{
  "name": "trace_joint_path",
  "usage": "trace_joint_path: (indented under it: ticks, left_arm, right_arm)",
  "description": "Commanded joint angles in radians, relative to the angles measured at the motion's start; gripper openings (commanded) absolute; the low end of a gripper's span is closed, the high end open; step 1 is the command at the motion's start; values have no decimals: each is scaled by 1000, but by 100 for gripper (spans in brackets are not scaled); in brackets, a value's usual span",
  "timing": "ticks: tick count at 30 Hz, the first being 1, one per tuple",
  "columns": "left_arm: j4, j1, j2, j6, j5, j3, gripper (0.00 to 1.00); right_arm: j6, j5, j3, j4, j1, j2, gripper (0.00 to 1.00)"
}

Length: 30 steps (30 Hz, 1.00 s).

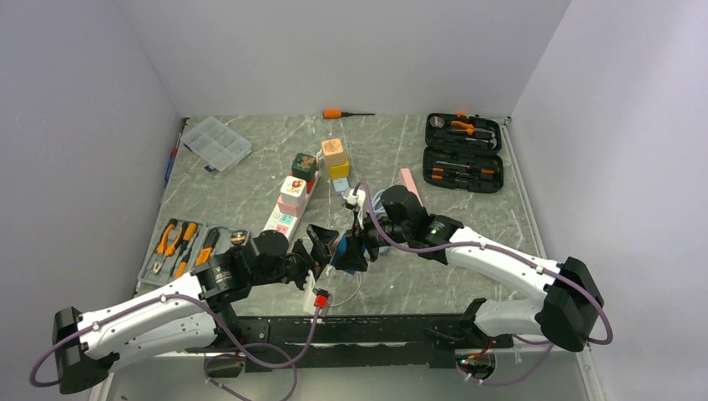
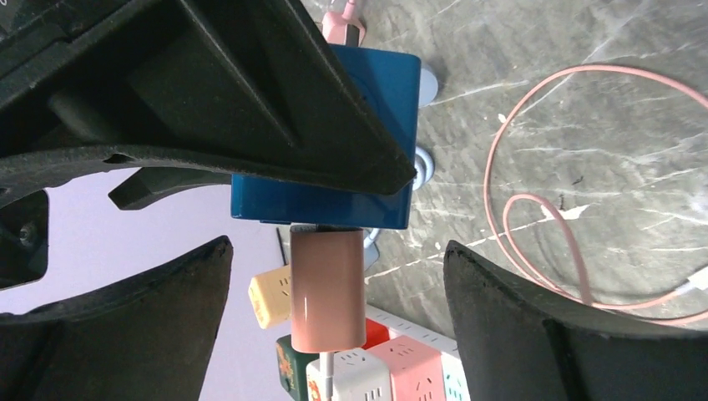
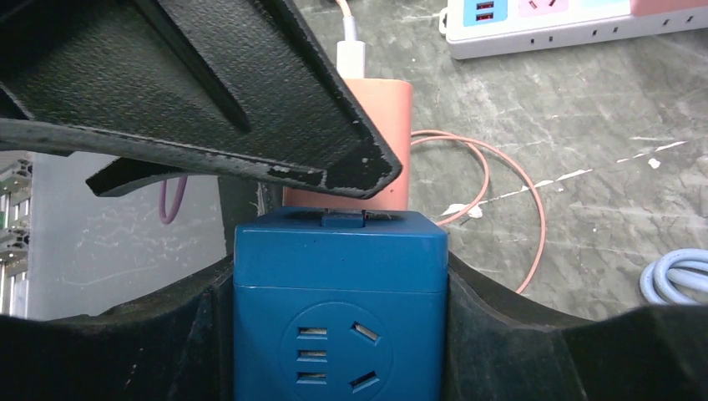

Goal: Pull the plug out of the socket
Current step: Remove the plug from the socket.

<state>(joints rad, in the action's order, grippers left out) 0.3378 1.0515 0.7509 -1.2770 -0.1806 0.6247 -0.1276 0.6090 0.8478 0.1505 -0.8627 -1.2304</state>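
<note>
The pink plug (image 2: 328, 291) has my fingers on either side of it, beside its end at the blue cube, so I will close my left gripper. Closing now would hold the plug.
The blue cube socket (image 3: 338, 317) is clamped between the fingers of my right gripper (image 3: 338, 276), well above the table. A pink plug (image 2: 327, 288) with a pink cable stands seated in one face of the cube (image 2: 334, 134). In the right wrist view the plug (image 3: 380, 125) shows behind the cube. My left gripper (image 2: 338, 251) is open and straddles the plug, with a gap on each side. In the top view the two grippers, left (image 1: 324, 242) and right (image 1: 357, 249), meet at the cube (image 1: 341, 247) in the middle near part of the table.
A white power strip (image 1: 284, 215) with several coloured cube sockets lies behind the left gripper. A pink cable loop (image 2: 534, 109) lies on the table below the cube. Tool cases sit at the left (image 1: 179, 246) and back right (image 1: 463, 152). A clear box (image 1: 215, 142) and a screwdriver (image 1: 342, 114) lie at the back.
</note>
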Motion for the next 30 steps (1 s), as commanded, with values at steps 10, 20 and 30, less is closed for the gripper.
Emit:
trace_joint_path:
  ticks: [10,20,30]
  left_arm:
    - [-79,36,31,-78,57,10,21]
    - [-133,41,31,-144,87,-39,0]
    - [-71,25,-13,-198,110,-65,0]
  right_arm:
    - [-21,53,7,-49,-1,38,0]
    - [-13,50,4,-9,0,53,0]
    - [7,-14,-26,151,14,129,0]
